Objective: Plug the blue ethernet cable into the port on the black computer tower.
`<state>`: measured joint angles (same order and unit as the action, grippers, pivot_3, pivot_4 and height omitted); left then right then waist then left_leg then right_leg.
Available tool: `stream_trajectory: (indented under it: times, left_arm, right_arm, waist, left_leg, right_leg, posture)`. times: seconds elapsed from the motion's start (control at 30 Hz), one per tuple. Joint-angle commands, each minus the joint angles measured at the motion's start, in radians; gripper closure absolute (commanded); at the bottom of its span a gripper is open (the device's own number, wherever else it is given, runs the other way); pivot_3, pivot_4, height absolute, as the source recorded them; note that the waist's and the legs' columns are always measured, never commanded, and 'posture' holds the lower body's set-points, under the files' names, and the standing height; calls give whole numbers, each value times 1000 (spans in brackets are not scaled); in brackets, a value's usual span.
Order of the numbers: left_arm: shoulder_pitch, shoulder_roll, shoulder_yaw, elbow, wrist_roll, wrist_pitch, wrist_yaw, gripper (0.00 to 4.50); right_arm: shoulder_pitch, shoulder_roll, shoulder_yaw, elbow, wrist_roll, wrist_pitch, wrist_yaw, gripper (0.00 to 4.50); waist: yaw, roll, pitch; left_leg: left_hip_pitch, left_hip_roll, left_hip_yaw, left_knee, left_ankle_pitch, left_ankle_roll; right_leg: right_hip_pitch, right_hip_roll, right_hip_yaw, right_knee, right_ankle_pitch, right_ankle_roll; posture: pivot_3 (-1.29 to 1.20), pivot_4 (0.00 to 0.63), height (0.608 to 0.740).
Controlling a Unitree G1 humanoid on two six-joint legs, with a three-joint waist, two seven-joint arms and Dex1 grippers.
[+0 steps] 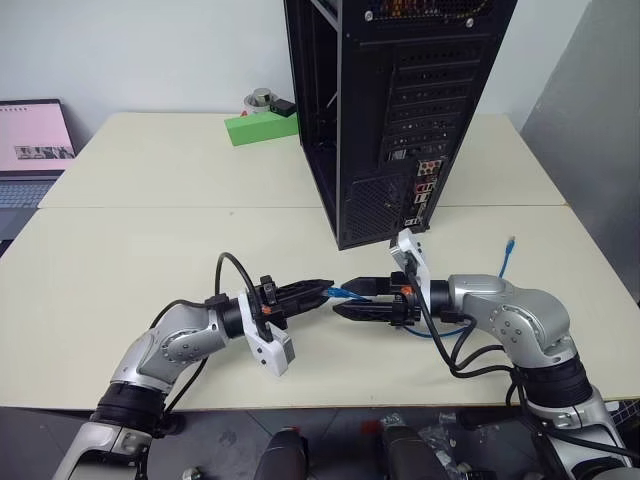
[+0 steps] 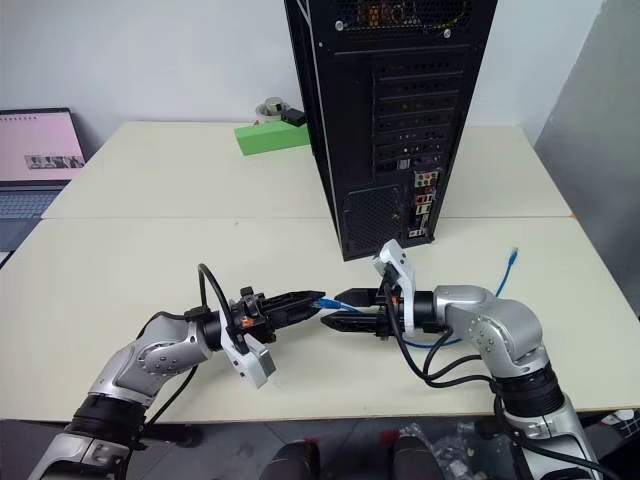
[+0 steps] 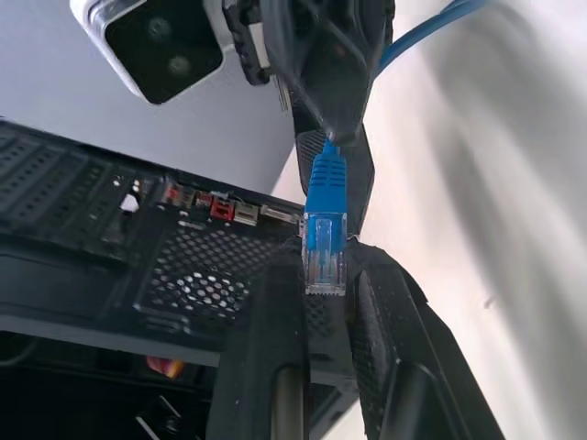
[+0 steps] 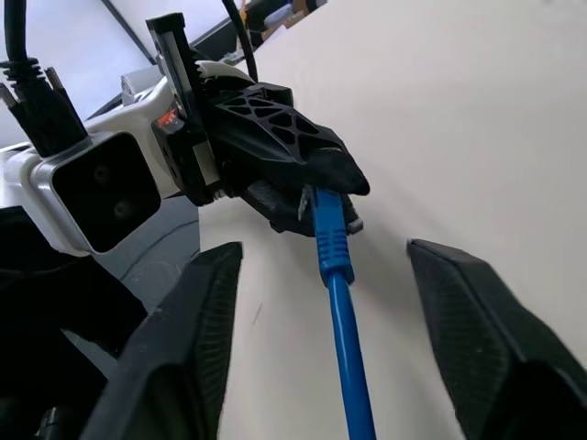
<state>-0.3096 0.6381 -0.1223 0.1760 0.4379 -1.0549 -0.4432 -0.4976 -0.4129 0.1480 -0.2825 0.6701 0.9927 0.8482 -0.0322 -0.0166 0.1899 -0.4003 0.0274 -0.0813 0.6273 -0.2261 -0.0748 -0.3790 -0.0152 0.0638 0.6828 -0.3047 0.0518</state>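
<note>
My right gripper should next grab the blue ethernet cable [image 4: 341,321] by its ribbed boot [image 4: 333,247] because my left gripper's fingers already cover the clear plug.
The black computer tower [image 1: 400,110] stands upright at the table's far middle, its rear panel facing me. The port is too small to pick out among the connectors of that rear panel [image 1: 424,190]. In front of it, my left gripper [image 1: 325,290] points right and is shut on the clear plug [image 3: 324,261] of the blue ethernet cable [image 4: 341,321]. Facing it tip to tip, my right gripper [image 1: 342,298] is open. Its fingers [image 4: 188,330] stand apart on either side of the cable without touching it. The cable runs back past the right arm to its free end [image 1: 511,243] on the table.
A green block [image 1: 260,128] with small items on it sits at the far side, left of the tower. A laptop [image 1: 30,150] stands at the far left. The table's right edge [image 1: 600,250] is close to the cable's free end.
</note>
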Motion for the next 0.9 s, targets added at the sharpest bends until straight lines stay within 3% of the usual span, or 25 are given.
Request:
stream_trajectory:
  times: [0.03,0.33,0.5,0.57,0.77,0.9]
  left_arm:
    - [-2,12,-5,-7,8,-9,33,4218]
    - [16,14,-18,-35,8,5,49,4219]
    - [23,20,-33,-47,-19,23,38,4219]
    - [26,27,-53,-57,-54,50,9,3519]
    - [38,34,-71,-58,-162,168,-55,2432]
    - [89,-7,-80,-153,-419,508,-177,1702]
  right_arm:
    - [-7,4,-20,-39,33,1,-8,2464]
    - [-20,12,-10,-19,43,3,-29,4483]
    - [-37,11,-9,-4,46,12,-25,4489]
    - [-45,7,-12,3,51,23,-20,4490]
    - [-63,-57,9,17,-25,-50,12,4490]
    - [-57,-133,-41,37,-88,-131,1,4491]
  waist:
    - [0,0,0]
    - [0,0,0]
    - [0,0,0]
    - [0,0,0]
    - [0,0,0]
    - [-1,0,0]
  left_leg:
    - [0,0,0,0,0,0]
    - [0,0,0,0,0,0]
    - [0,0,0,0,0,0]
    - [0,0,0,0,0,0]
    - [0,0,0,0,0,0]
    - [0,0,0,0,0,0]
  right_leg:
    - [0,0,0,0,0,0]
    - [0,0,0,0,0,0]
    - [0,0,0,0,0,0]
    - [0,0,0,0,0,0]
    - [0,0,0,0,0,0]
    - [0,0,0,0,0,0]
  posture:
    - [0,150,740]
    - [0,150,740]
    - [0,150,740]
    - [0,150,740]
    - [0,150,740]
    - [0,150,740]
